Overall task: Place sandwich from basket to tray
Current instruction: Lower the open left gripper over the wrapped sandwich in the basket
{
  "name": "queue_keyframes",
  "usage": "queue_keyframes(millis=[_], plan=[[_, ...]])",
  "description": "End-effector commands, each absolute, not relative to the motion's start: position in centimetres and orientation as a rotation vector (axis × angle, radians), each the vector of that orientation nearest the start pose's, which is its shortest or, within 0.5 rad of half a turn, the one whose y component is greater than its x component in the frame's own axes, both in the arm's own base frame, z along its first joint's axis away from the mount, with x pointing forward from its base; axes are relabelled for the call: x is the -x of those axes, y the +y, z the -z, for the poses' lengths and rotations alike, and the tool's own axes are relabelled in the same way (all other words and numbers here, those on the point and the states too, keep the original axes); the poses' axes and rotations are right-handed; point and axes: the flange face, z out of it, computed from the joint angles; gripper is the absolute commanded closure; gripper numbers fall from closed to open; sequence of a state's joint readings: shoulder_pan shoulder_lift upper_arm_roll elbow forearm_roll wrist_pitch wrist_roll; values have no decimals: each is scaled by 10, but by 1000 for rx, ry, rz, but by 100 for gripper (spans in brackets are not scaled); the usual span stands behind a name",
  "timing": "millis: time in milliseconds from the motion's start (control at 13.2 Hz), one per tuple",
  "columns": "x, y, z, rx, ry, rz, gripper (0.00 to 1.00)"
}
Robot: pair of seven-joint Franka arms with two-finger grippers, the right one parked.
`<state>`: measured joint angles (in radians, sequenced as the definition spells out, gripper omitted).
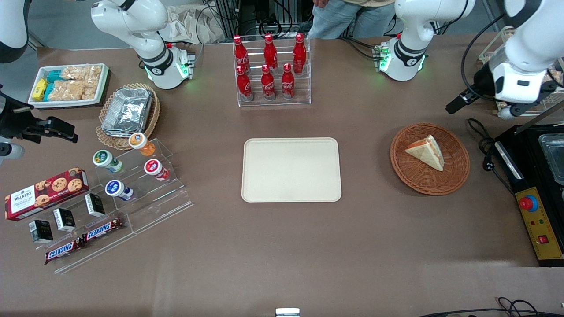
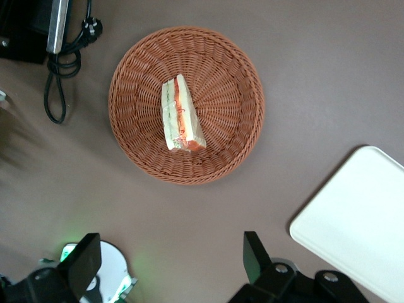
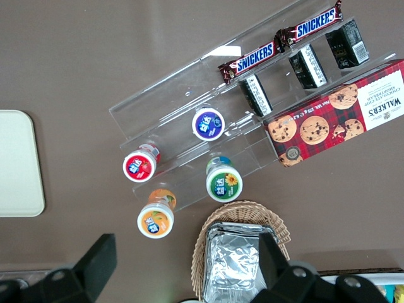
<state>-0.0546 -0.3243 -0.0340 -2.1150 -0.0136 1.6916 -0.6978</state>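
My gripper is to grab the sandwich point(image 1: 426, 152) next across its flat outer bread slices, because they face each other while the sandwich's ends slope to points.
The sandwich point(image 1: 426, 152), a pale bread wedge with an orange-red filling edge, lies in the round reddish-brown wicker basket point(image 1: 414, 175). The left wrist view looks down on the sandwich point(image 2: 180, 123) in the basket point(image 2: 221, 95). The cream tray point(image 1: 291, 169) lies flat beside the basket, toward the parked arm's end; one of its corners shows in the left wrist view point(image 2: 360, 214). My left gripper point(image 1: 458, 102) hangs high above the table, farther from the front camera than the basket. The gripper point(image 2: 170, 243) is open wide and holds nothing.
A black control box with a red button point(image 1: 535, 211) and a black cable point(image 1: 484, 149) lie beside the basket at the working arm's end. A rack of red bottles point(image 1: 271, 70) stands farther back than the tray. Snack stands point(image 1: 132, 185) and a foil-container basket point(image 1: 128, 112) sit toward the parked arm's end.
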Motion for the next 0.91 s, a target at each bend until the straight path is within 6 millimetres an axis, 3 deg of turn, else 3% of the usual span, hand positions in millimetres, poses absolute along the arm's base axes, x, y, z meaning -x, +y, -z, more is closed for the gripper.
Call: queue_keyframes(millis=[0,226,528,830], plan=[[-422,-29,-525,2906,-1081,-66,0],[-429,-23,-487,2874,-1190,-33,0],[-429,-18,-408,2845,-1283,-8,0],[-436,-8,-344,2831,-1332,1,0]])
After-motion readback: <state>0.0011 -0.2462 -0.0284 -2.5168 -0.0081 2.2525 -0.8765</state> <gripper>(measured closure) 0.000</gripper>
